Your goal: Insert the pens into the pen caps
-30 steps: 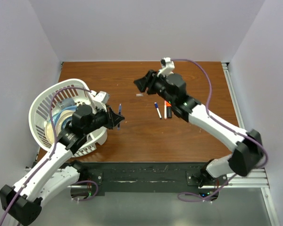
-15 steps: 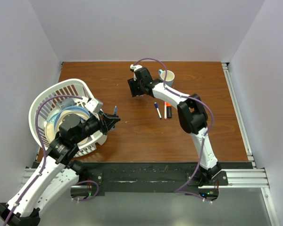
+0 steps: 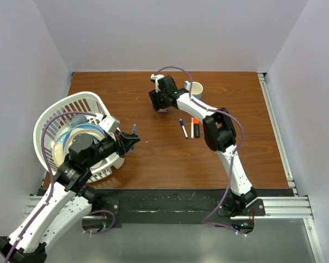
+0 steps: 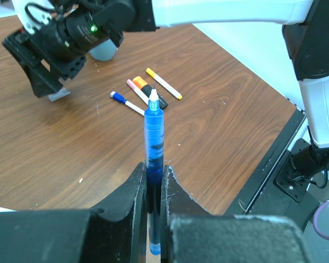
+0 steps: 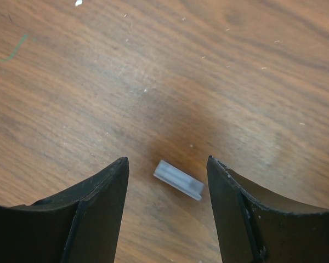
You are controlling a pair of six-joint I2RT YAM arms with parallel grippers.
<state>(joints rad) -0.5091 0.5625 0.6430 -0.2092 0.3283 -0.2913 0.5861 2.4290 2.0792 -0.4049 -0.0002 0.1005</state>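
Note:
My right gripper should go lower before it closes on the pen cap (image 5: pixel 179 179): the cap is below its fingers, slanted across their gap, so it would miss the cap now.
My left gripper (image 3: pixel 130 139) is shut on a translucent blue pen (image 4: pixel 153 137), held upright with its white tip uppermost; the pen also shows in the top view (image 3: pixel 134 130). My right gripper (image 5: pixel 167 160) is open and low over the table, with a small clear-grey pen cap (image 5: pixel 179 179) lying on the wood below its fingers, untouched. In the top view this gripper (image 3: pixel 161 105) is at the far middle of the table. Other pens lie together right of it: a white one with a blue end (image 3: pixel 183 129) and a black highlighter with an orange end (image 3: pixel 195 127).
A white laundry-style basket (image 3: pixel 54 118) holding plates stands at the left, beside my left arm. A white mug (image 3: pixel 195 89) stands at the back, just right of my right gripper. The left wrist view also shows a pink-ended pen (image 4: pixel 136 86) and a yellow-ended pen (image 4: pixel 163 83).
The right arm came down to just over the clear cap. The left gripper drew back slightly toward the basket, still holding the blue pen.

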